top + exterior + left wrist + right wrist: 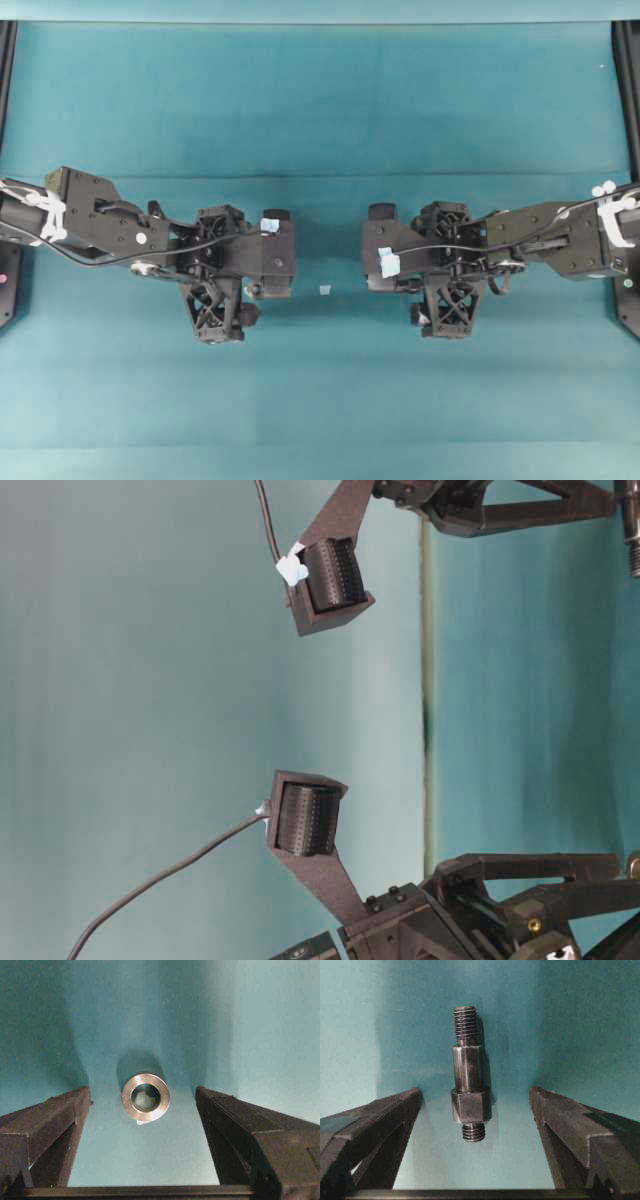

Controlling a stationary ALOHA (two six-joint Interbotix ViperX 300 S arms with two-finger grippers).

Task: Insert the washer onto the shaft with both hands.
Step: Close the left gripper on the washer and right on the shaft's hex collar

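Note:
I need to grab the washer (126, 1099) by its outer rim (165, 1097) with my left gripper next, so that it can fit the washer onto the shaft.
In the left wrist view the washer (126, 1099), a silvery ring with a dark centre hole, rests on the teal table. My left gripper (142, 1092) is open, and the washer sits between its two fingertips, touching neither. The right wrist view shows the shaft (467, 1067), a dark stepped pin threaded at both ends, lying on the table. My right gripper (476, 1091) is open, its fingers well apart on either side of the shaft's near end. Seen from overhead, the left gripper (218, 265) and right gripper (447, 262) point down and hide both parts.
A small pale tape scrap (325, 290) lies on the teal table (320, 100) between the two arms. Black frame rails (628, 90) run along the left and right edges. Cables trail over both arms.

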